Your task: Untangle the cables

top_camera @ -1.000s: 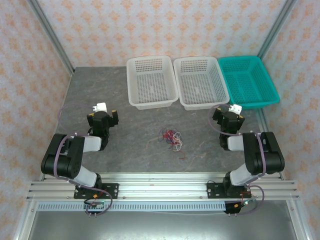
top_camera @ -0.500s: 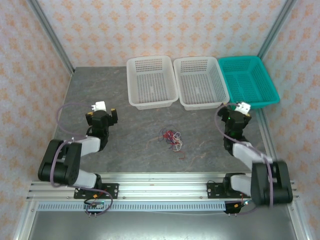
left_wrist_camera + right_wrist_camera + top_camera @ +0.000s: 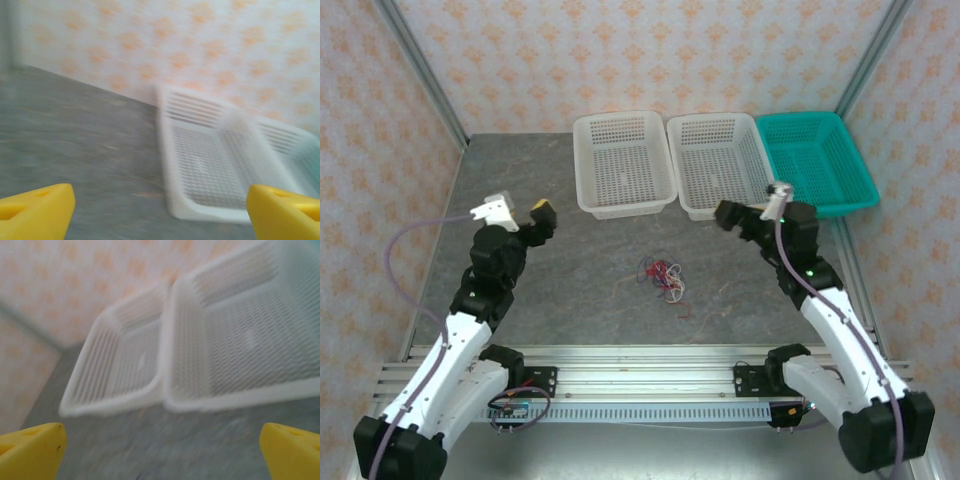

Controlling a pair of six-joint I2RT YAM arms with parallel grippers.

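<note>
My left gripper will grab the dark wire at its loose outer loop facing that gripper, leaving the tangle for my right gripper to hold.
The cables [image 3: 662,275] lie as a small tangle of red, dark and pale wires on the grey table [image 3: 580,270], near its middle. My left gripper [image 3: 535,222] hovers to the left of the tangle and a little farther back, well apart from it. In the left wrist view the left gripper [image 3: 160,212] is open, its yellow fingertips [image 3: 35,210] wide apart with nothing between them. My right gripper [image 3: 728,217] hangs right of the tangle, by the front of the middle basket. In the right wrist view the right gripper [image 3: 162,452] is open and empty too.
Three baskets stand in a row at the back: a white basket [image 3: 623,165], a second white basket [image 3: 720,160] and a teal basket [image 3: 815,165]. Both wrist views look at the white baskets [image 3: 215,170] [image 3: 245,340], blurred. Patterned walls enclose the table.
Both arms have unfolded and reached up and forward. The left gripper mostly rose and shifted only slightly back; the right gripper swung left toward the middle basket. The tangle has not moved.
</note>
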